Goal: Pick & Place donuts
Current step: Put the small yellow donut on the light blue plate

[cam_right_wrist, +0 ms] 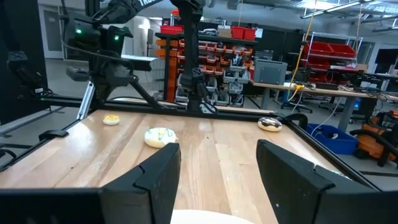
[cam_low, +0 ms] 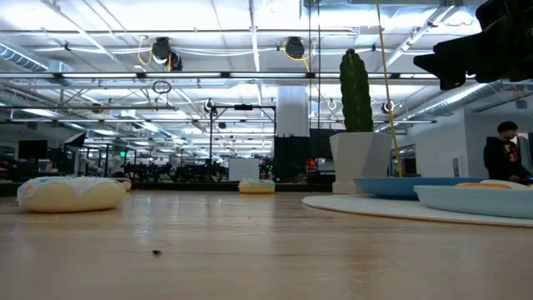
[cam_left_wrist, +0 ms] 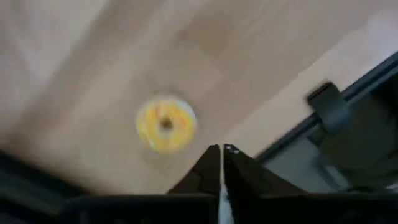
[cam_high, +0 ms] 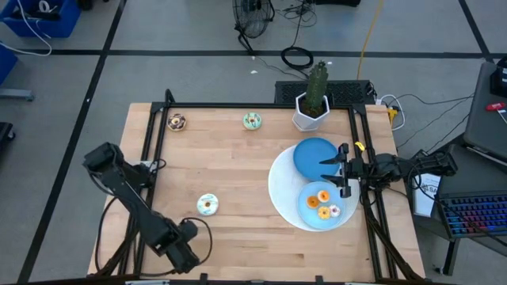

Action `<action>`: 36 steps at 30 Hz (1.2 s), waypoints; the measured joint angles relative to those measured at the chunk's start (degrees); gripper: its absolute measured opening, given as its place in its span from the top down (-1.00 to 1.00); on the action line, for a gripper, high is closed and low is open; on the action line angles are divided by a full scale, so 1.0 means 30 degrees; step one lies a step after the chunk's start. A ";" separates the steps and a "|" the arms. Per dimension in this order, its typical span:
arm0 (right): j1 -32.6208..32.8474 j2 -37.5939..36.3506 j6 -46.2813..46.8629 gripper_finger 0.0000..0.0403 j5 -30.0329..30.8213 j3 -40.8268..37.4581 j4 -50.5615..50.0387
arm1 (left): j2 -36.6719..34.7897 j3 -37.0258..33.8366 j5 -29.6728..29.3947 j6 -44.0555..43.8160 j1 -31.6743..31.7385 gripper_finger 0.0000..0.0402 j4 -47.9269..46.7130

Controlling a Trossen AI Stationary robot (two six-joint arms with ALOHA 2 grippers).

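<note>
My left gripper is shut above and beside the yellow donut [cam_left_wrist: 166,124]. It reopens next, then moves over the donut.
Several small donuts [cam_high: 324,204] lie in the nearer blue plate [cam_high: 307,214]. A white-iced donut [cam_high: 207,204] sits on the table's middle-left, a green one [cam_high: 252,120] and a chocolate one [cam_high: 177,121] near the far edge. A yellow donut [cam_left_wrist: 166,124] lies on the table just ahead of my left gripper [cam_left_wrist: 221,153], which is shut and touches nothing at the near left corner [cam_high: 186,252]. My right gripper [cam_high: 326,171] is open above the spot where the two blue plates meet, empty [cam_right_wrist: 217,177].
A second blue plate [cam_high: 314,154] and the nearer one rest on a large white disc [cam_high: 279,186] at the table's right. A potted cactus [cam_high: 314,101] stands at the far edge. Black frame rails [cam_high: 150,134] border the table. Bare wood lies between the donuts.
</note>
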 joint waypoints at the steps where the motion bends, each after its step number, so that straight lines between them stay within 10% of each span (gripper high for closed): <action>1: 0.0000 0.0000 0.0000 0.01 0.0000 0.0000 0.0000 | 0.0126 0.0152 0.0644 -0.1189 0.0067 0.96 0.0022; 7: 0.0000 0.0000 0.0000 0.01 0.0000 0.0007 0.0000 | 0.0199 0.0209 0.1640 -0.7478 -0.0122 0.88 0.1008; 24: -0.0007 0.0000 0.0000 0.01 -0.0002 0.0022 0.0000 | 0.0192 -0.2718 -0.0116 -0.7133 -0.2955 -0.06 0.1167; 36: -0.0007 0.0000 0.0000 0.01 -0.0004 0.0022 0.0000 | 0.0163 -0.4586 -0.2317 -0.6260 -0.4827 -0.12 0.1364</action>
